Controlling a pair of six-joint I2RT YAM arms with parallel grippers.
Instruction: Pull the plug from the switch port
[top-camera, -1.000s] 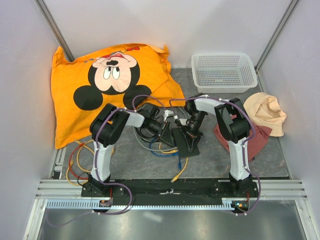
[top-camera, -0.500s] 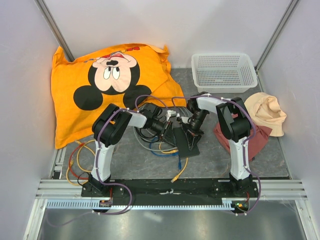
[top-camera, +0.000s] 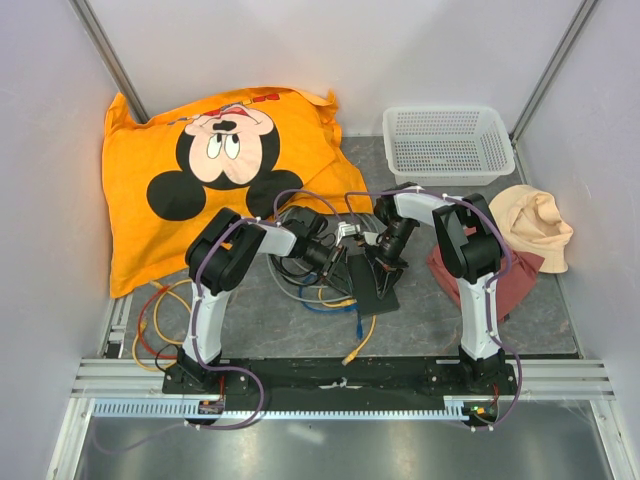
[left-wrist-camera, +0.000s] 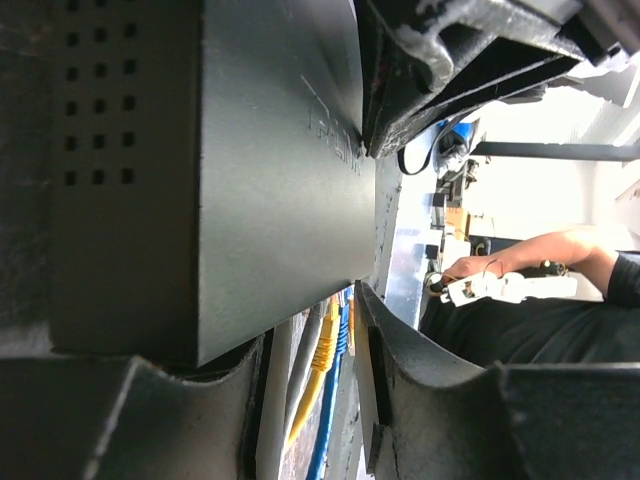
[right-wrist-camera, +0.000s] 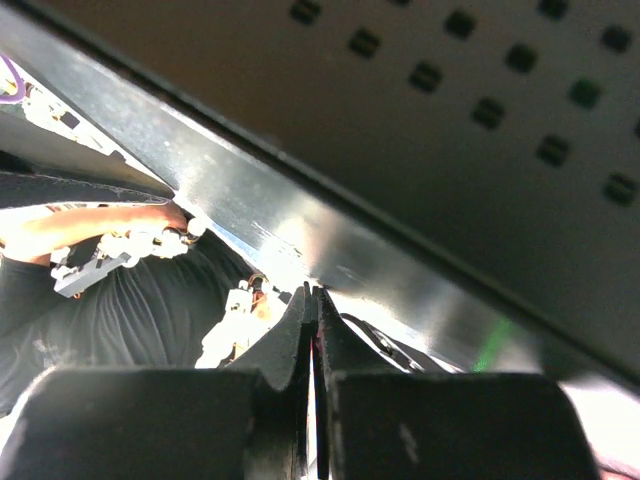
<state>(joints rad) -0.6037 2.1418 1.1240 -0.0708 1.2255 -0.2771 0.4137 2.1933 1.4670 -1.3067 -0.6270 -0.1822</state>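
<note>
My left gripper now closes on the cable, since the grey cable (left-wrist-camera: 307, 348) runs between the open fingers close by the switch's end, so closing would catch it.
The switch (top-camera: 370, 285), a flat matte-black box, lies tilted on the grey table between the two arms. In the left wrist view the switch (left-wrist-camera: 270, 180) fills the upper left, showing vent holes and an embossed logo. My left gripper (top-camera: 338, 255) is at its upper left end. There the left gripper (left-wrist-camera: 300, 320) has its jaws apart, with the box's end at the fingertips and yellow, blue and grey cables showing through the gap. My right gripper (top-camera: 385, 258) is on the switch's upper right side. That right gripper (right-wrist-camera: 314, 292) is shut, tips against the switch (right-wrist-camera: 480, 130). The plug is hidden.
An orange Mickey Mouse cushion (top-camera: 220, 160) lies at the back left and a white mesh basket (top-camera: 447, 143) at the back right. A beige cap (top-camera: 535, 225) and maroon cloth (top-camera: 515, 285) lie at the right. Loose yellow cable (top-camera: 358, 335) and orange cables (top-camera: 150, 310) trail toward the near edge.
My left gripper has moved right, closer to the switch's end. The right gripper has shifted slightly up and stays shut.
</note>
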